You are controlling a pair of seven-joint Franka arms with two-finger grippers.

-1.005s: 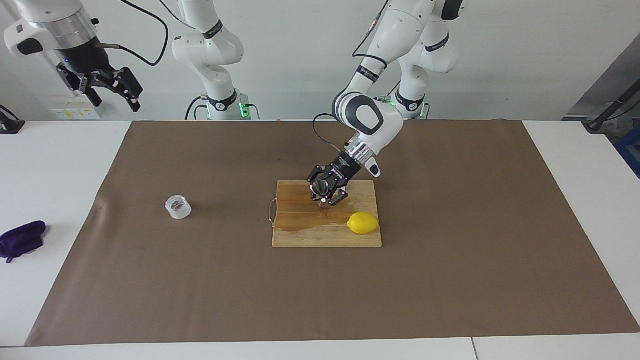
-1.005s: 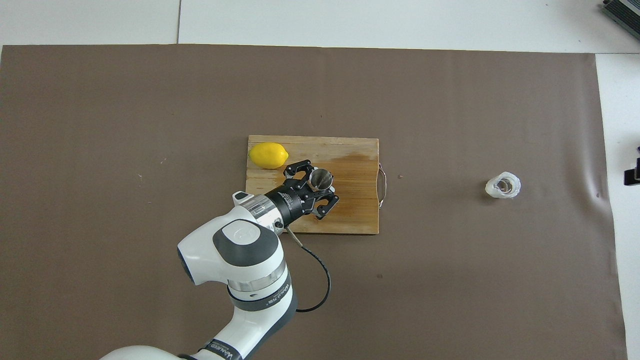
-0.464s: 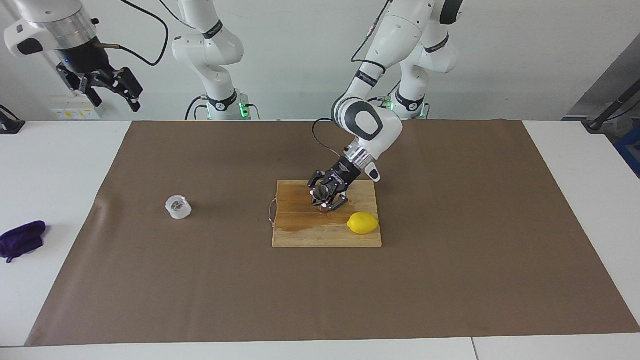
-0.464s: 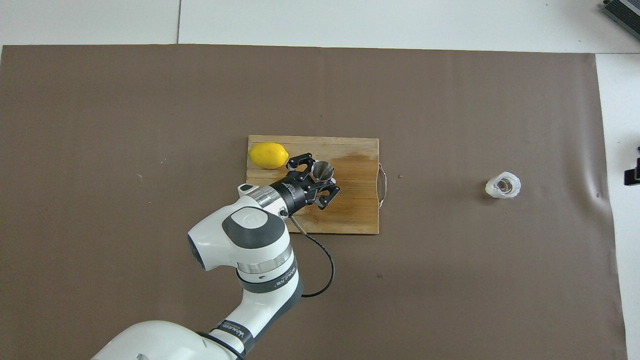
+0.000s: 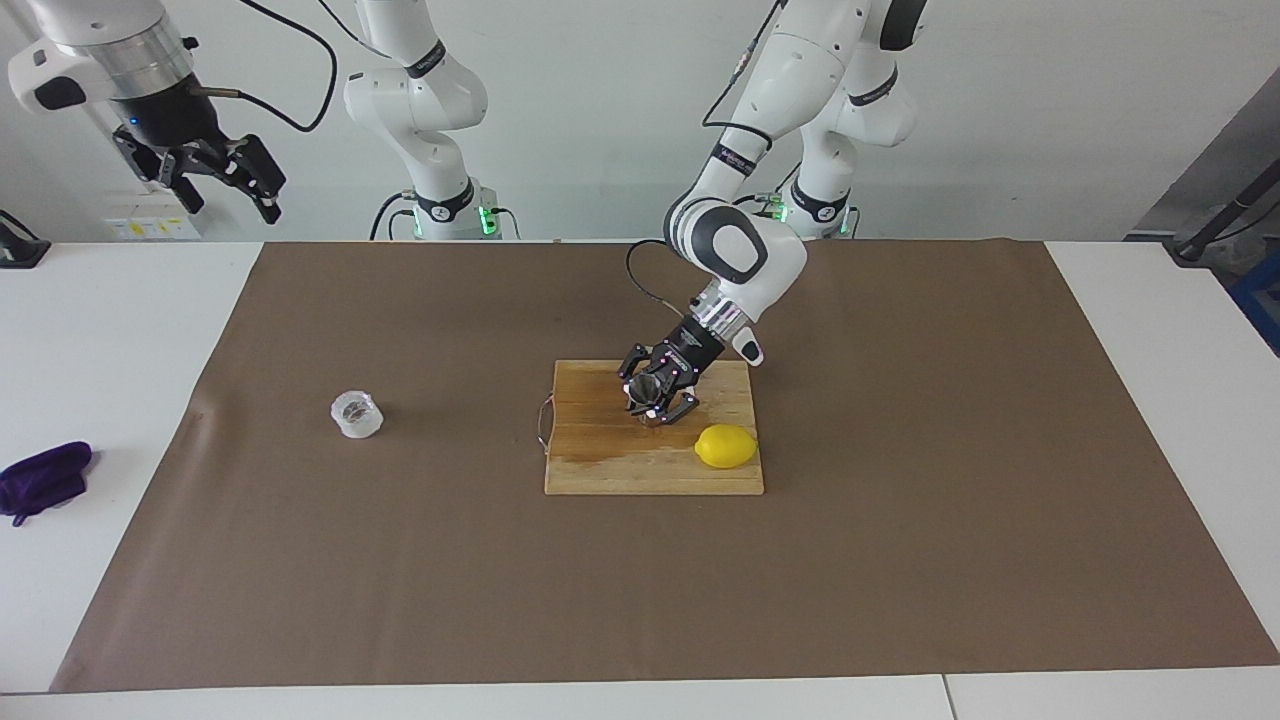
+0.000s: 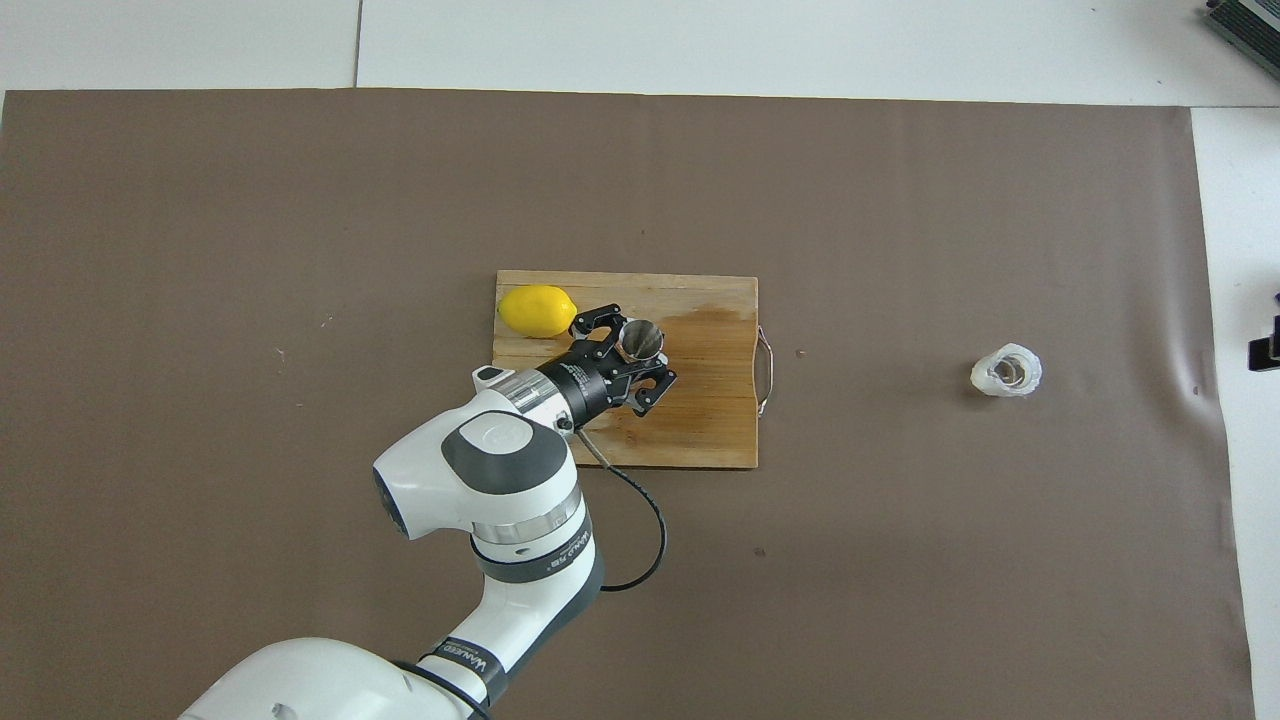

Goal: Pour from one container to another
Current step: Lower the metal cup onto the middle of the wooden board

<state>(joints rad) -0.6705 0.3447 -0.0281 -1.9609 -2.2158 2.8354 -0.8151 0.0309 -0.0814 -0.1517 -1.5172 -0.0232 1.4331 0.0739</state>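
Observation:
The steel jigger [image 6: 640, 340] is upright low over the wooden cutting board [image 6: 712, 425] and would stand, so it is time for my left gripper to release the jigger.
The steel jigger [image 5: 641, 389] stands upright, mouth up, near the middle of the wooden cutting board [image 5: 600, 462]. My left gripper [image 5: 657, 400] reaches down at a slant and is shut on the jigger [image 6: 640, 340], low at the board's surface; in the overhead view the left gripper [image 6: 629, 351] lies over the board [image 6: 712, 425]. The translucent plastic cup [image 5: 357, 414] stands alone on the brown mat toward the right arm's end of the table; it also shows in the overhead view [image 6: 1006, 370]. My right gripper [image 5: 218, 172] waits high above the table's edge, open and empty.
A yellow lemon [image 5: 726, 446] lies on the board's corner, farther from the robots than the jigger; it also shows in the overhead view [image 6: 538, 310]. A wet dark patch marks the board beside the jigger. A purple cloth [image 5: 43, 481] lies on the white table off the mat.
My left gripper has lowered the jigger to the board and shifted it slightly toward the lemon. The cup and the right arm have not moved.

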